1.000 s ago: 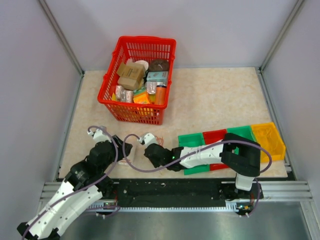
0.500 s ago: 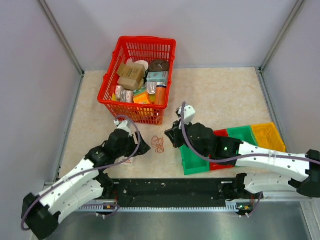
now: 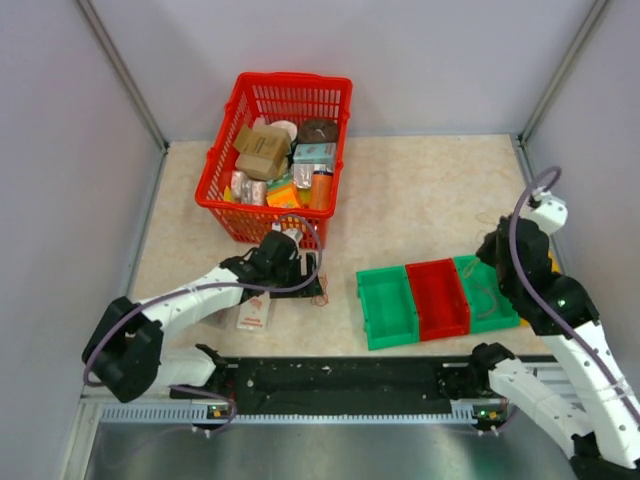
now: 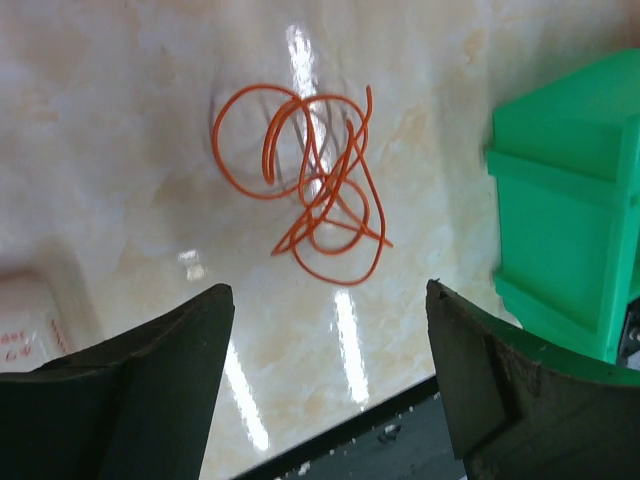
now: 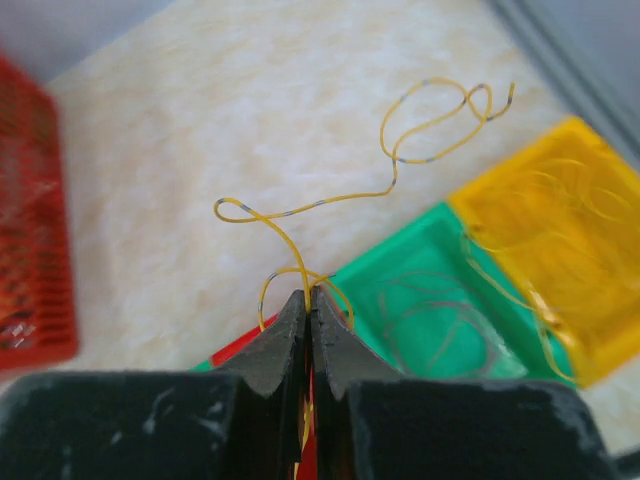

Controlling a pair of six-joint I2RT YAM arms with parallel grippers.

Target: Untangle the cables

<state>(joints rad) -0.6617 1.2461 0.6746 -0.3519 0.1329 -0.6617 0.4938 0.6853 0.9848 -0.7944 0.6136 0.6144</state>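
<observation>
The orange wire tangle needs to go to the red bin, so my left gripper will grab it next by its near edge (image 3: 320, 300) (image 4: 332, 262). Its far loops then stay free to hand over.
An orange wire tangle (image 4: 315, 185) lies on the marble table, just beyond my left gripper (image 4: 325, 300), which is open and empty above it. In the top view the left gripper (image 3: 312, 280) hovers over this tangle (image 3: 322, 296) in front of the basket. My right gripper (image 5: 308, 295) is shut on a yellow wire (image 5: 330, 201) with grey bands. The wire curls up and away over the table, and a small loop sits at the fingertips. In the top view the right gripper (image 3: 490, 248) is raised at the far right above the bins.
A row of bins, green (image 3: 388, 305), red (image 3: 438, 297) and green (image 3: 485, 290), sits front right. The green bin (image 5: 440, 320) holds thin grey wires, and the yellow bin (image 5: 550, 240) holds yellow wires. A red basket (image 3: 295, 78) of groceries stands behind. A white tag (image 3: 253, 315) lies front left.
My right arm has swung from the table's middle to the far right and risen, carrying the yellow wire. My left arm has reached right to above the orange tangle.
</observation>
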